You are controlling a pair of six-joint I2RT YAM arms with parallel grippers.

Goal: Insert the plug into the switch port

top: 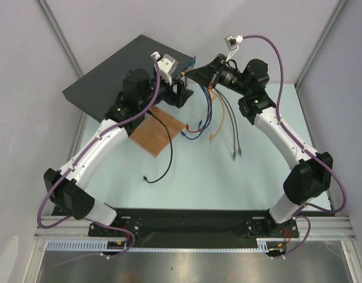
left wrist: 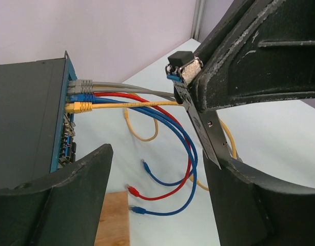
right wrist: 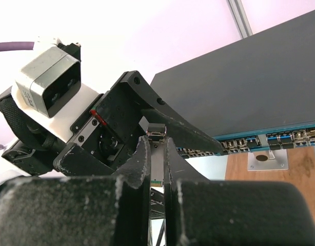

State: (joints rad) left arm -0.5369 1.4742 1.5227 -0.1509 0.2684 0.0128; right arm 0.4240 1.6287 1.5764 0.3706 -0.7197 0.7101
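My left gripper will next grab the plug's metal body, away from its black head, so the head stays free for regripping and insertion.
The switch [top: 119, 63] is a flat dark box at the back left, and its blue port face shows in the left wrist view [left wrist: 65, 128] and the right wrist view [right wrist: 273, 137]. My right gripper [right wrist: 157, 142] is shut on the plug [right wrist: 157, 154], a small metal module with a black head, held upright between the fingertips. In the left wrist view the plug [left wrist: 184, 67] sits in the right gripper [left wrist: 239, 56], close to my left gripper's right finger. My left gripper [left wrist: 160, 159] is open and holds nothing. Both grippers meet in front of the port face [top: 186, 79].
Grey, blue, red and yellow cables [left wrist: 83, 97] are plugged into the switch and trail over the table [top: 198, 127]. A brown wooden board [top: 157, 131] lies under the left arm. A black cable [top: 160, 171] and grey cables [top: 234, 141] lie loose.
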